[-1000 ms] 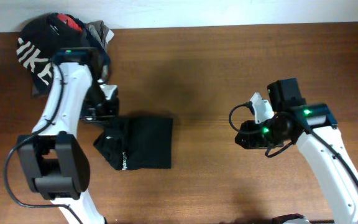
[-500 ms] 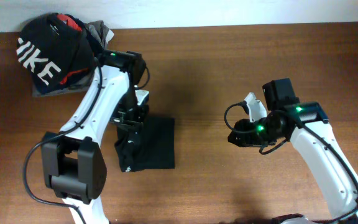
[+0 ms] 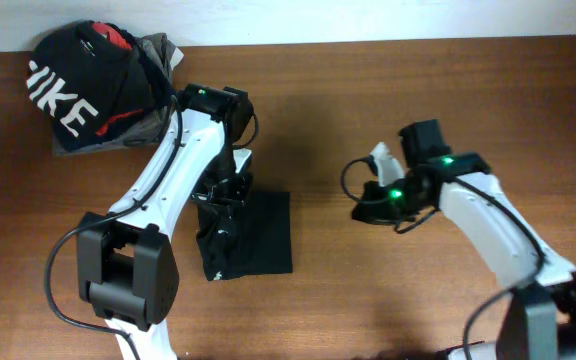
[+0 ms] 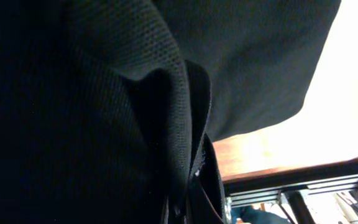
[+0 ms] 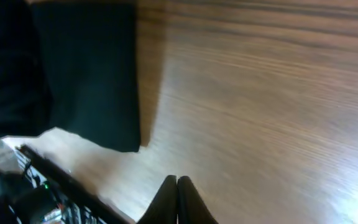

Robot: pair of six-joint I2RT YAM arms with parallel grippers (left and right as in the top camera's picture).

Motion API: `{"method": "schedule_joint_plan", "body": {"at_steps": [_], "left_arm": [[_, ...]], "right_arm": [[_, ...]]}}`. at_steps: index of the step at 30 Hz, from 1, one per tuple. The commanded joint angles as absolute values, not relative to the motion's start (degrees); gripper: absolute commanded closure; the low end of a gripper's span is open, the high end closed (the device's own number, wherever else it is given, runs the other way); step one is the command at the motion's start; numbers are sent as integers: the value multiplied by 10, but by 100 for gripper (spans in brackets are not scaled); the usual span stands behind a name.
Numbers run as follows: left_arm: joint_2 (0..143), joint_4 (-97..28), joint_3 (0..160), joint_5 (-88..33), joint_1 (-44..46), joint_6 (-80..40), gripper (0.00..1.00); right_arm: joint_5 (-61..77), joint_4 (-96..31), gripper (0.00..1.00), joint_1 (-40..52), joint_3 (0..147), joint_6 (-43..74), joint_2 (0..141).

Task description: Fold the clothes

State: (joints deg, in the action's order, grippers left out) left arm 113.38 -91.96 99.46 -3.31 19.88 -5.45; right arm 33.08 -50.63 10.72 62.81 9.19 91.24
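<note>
My left gripper should move the fold toward the garment's flat part first: it is uncovered, so if I opened now, the fold would fall short on the bunched part.
The clothes are a black stretchy garment (image 3: pixel 263 235) lying part folded on the wooden table left of centre, its left side bunched up. My left gripper (image 3: pixel 220 203) is over that bunched left part and is shut on a fold of it. In the left wrist view the black fabric (image 4: pixel 104 93) fills the left and top, with bare table and its edge at the right, and the gripper (image 4: pixel 185 210) barely shows at the bottom. My right gripper (image 3: pixel 361 211) hovers right of the garment, shut and empty. In the right wrist view its fingers (image 5: pixel 178 190) are pressed together over bare wood, with the garment (image 5: pixel 86 74) at the upper left.
A pile of other garments sits at the back left corner, topped by a black shirt with white NIKE letters (image 3: pixel 68 85), with red and grey cloth (image 3: pixel 158 50) beneath. The table's far edge (image 3: pixel 368 42) meets a white wall.
My left gripper has swung right with the garment's fold, and the whole garment has shifted right. My right arm has moved left, closer to the garment.
</note>
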Motion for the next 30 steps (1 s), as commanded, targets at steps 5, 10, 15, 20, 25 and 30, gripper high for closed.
{"method": "schedule_joint_plan", "body": {"at_steps": [5, 10, 15, 20, 25, 30], "left_arm": [[1137, -922, 1002, -54, 203, -69, 100], [1137, -922, 1002, -53, 205, -82, 100], [1137, -923, 1002, -55, 211, -82, 100], [1137, -916, 1002, -79, 224, -82, 100], [1137, -908, 1002, -83, 241, -84, 100], [1137, -893, 1002, -117, 250, -83, 100]], "right_arm": [[359, -408, 96, 190, 622, 166, 1011], [358, -331, 96, 242, 622, 217, 1076], [360, -296, 96, 272, 622, 233, 1100], [359, -272, 96, 294, 623, 253, 1101], [354, -265, 96, 305, 622, 261, 1101], [354, -263, 96, 305, 622, 261, 1101]]}}
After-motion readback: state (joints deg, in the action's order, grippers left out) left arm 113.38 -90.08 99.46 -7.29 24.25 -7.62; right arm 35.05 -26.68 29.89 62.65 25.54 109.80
